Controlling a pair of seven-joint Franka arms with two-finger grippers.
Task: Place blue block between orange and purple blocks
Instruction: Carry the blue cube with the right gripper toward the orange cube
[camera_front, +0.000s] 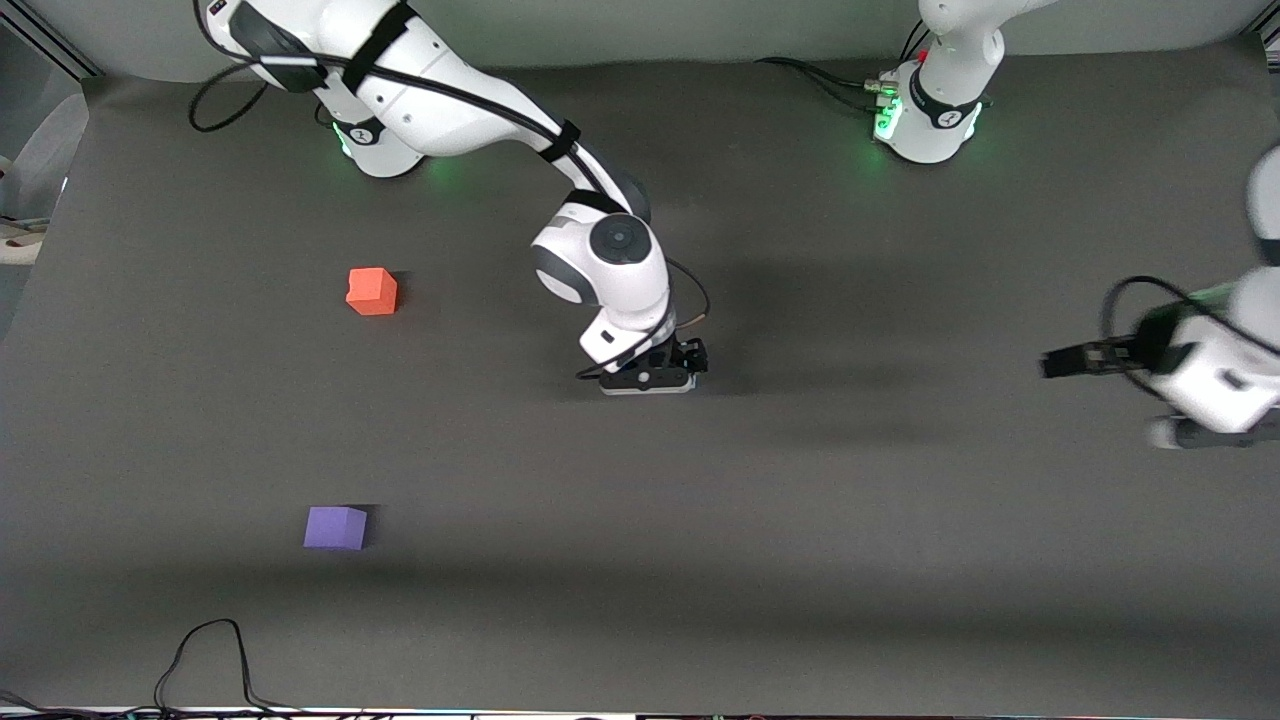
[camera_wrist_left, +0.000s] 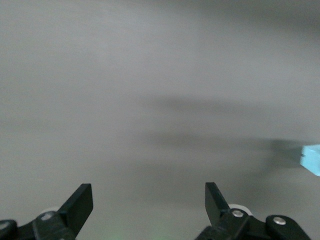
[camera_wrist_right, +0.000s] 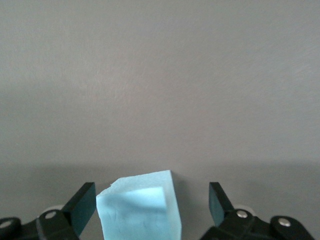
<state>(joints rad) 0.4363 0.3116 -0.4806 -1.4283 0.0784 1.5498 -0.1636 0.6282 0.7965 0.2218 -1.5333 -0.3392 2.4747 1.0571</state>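
Note:
My right gripper grabs the light blue block's two opposite sides next, to set the light blue block (camera_wrist_right: 140, 212) between the orange and purple blocks.
The light blue block (camera_wrist_right: 140, 212) sits on the grey table between the fingers of my right gripper (camera_wrist_right: 150, 196). That gripper is open, down at the table's middle (camera_front: 650, 378), and hides the block in the front view. The block's corner also shows in the left wrist view (camera_wrist_left: 312, 159). The orange block (camera_front: 372, 291) lies toward the right arm's end. The purple block (camera_front: 335, 527) lies nearer to the front camera than the orange one. My left gripper (camera_front: 1052, 364) is open and empty (camera_wrist_left: 149, 200), held over the left arm's end of the table.
A black cable (camera_front: 210, 650) loops on the table's front edge, nearer to the front camera than the purple block. The dark grey mat (camera_front: 850, 560) covers the whole table. The arm bases (camera_front: 925, 120) stand at the table's back edge.

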